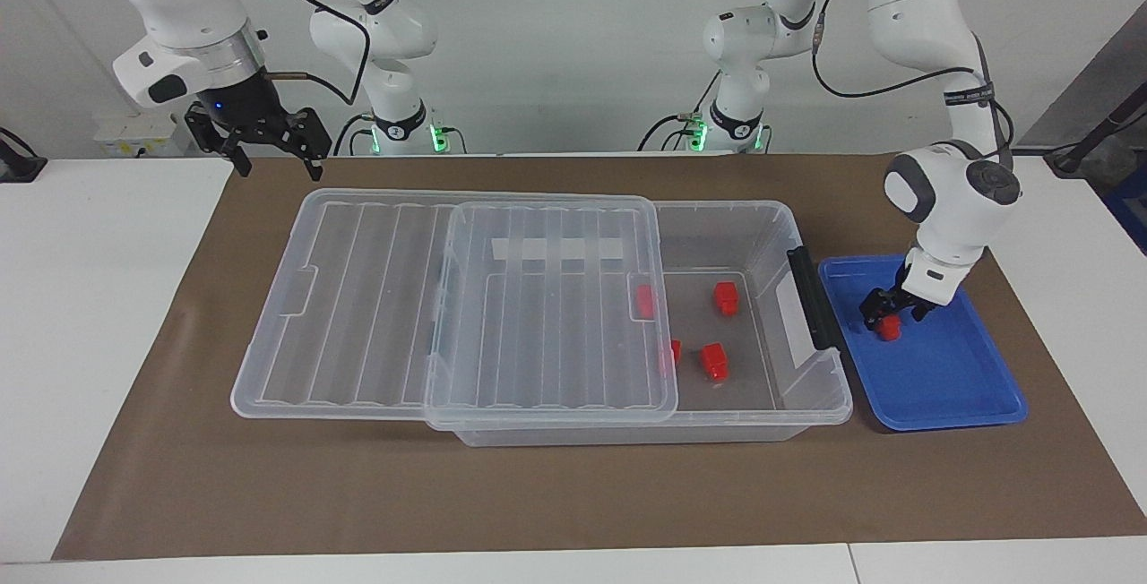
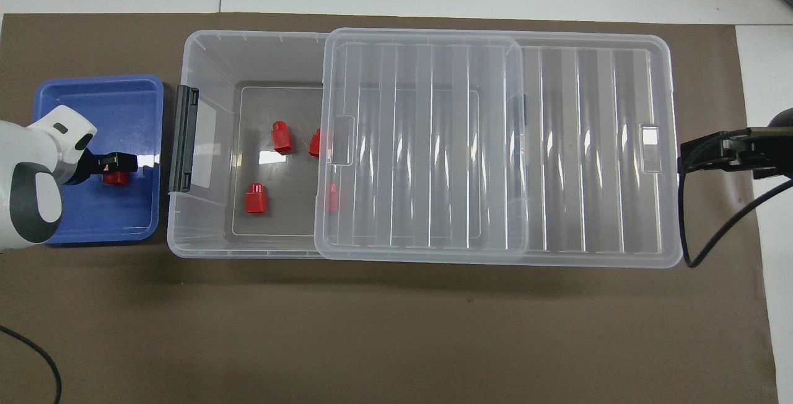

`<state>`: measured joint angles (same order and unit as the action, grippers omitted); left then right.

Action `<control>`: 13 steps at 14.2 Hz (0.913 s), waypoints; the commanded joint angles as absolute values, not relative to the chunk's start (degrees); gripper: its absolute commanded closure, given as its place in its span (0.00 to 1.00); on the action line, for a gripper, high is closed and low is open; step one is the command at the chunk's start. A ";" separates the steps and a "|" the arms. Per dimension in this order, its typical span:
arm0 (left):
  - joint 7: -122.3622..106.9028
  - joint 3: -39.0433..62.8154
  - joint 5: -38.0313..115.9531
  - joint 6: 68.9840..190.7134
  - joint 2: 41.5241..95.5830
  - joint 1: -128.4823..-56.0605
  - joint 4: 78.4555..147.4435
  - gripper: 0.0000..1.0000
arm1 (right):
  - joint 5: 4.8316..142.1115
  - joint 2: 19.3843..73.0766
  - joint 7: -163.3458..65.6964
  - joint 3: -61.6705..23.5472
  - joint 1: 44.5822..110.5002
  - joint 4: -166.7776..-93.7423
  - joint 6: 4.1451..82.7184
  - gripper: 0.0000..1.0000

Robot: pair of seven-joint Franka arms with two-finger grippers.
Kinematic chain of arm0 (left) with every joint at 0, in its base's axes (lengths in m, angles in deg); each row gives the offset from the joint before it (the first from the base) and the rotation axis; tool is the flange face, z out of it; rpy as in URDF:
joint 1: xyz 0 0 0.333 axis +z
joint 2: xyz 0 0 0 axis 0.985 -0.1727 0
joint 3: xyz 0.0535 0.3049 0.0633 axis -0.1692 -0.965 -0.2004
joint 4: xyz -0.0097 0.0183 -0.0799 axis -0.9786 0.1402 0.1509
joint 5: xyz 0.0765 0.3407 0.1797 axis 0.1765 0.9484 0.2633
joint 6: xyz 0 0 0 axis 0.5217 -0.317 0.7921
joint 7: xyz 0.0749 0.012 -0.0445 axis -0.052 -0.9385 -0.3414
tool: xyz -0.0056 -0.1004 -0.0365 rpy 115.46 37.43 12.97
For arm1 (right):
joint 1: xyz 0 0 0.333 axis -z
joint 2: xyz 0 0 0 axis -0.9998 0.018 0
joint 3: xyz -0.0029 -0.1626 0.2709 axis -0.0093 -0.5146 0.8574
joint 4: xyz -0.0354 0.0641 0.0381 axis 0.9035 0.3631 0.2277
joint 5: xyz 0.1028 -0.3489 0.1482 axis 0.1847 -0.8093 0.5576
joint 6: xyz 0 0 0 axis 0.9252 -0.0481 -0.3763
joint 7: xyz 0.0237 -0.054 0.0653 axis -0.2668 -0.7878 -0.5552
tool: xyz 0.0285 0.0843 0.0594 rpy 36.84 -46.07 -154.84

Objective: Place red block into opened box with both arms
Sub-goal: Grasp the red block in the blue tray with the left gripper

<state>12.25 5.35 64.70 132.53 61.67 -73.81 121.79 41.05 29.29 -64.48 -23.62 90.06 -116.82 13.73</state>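
The red block needs to go into the opened box, so my left gripper needs to grab it by its opposite sides next.
One red block lies in the blue tray at the left arm's end of the table. My left gripper is down in the tray, open, with a finger on either side of this block. The clear box stands beside the tray. Its ribbed lid is slid toward the right arm's end, leaving the tray-side part open. Several red blocks lie on the box floor. My right gripper hangs open in the air over the mat by the lid's corner.
A black latch sits on the box end facing the tray. Brown mat covers the table under everything, with white table to either side.
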 commanded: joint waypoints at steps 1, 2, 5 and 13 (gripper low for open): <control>12.02 4.90 65.33 133.94 62.35 -74.34 122.84 0.00 | 41.12 29.57 -66.49 -23.27 90.11 -116.59 13.11 0.00; 12.02 4.90 65.33 133.94 62.44 -74.43 122.93 0.00 | 41.12 29.40 -66.58 -23.27 90.11 -117.12 13.28 0.00; 12.02 4.99 65.33 133.15 62.44 -74.52 122.84 0.50 | 41.21 29.31 -65.96 -23.27 90.20 -117.38 13.20 0.00; 12.11 4.99 65.42 129.82 62.44 -74.87 121.54 1.00 | 42.43 29.48 -64.03 -23.19 90.20 -117.30 14.34 0.00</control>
<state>12.34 5.53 64.71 132.26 61.69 -73.95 121.77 41.37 29.34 -64.77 -23.30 90.04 -117.22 13.96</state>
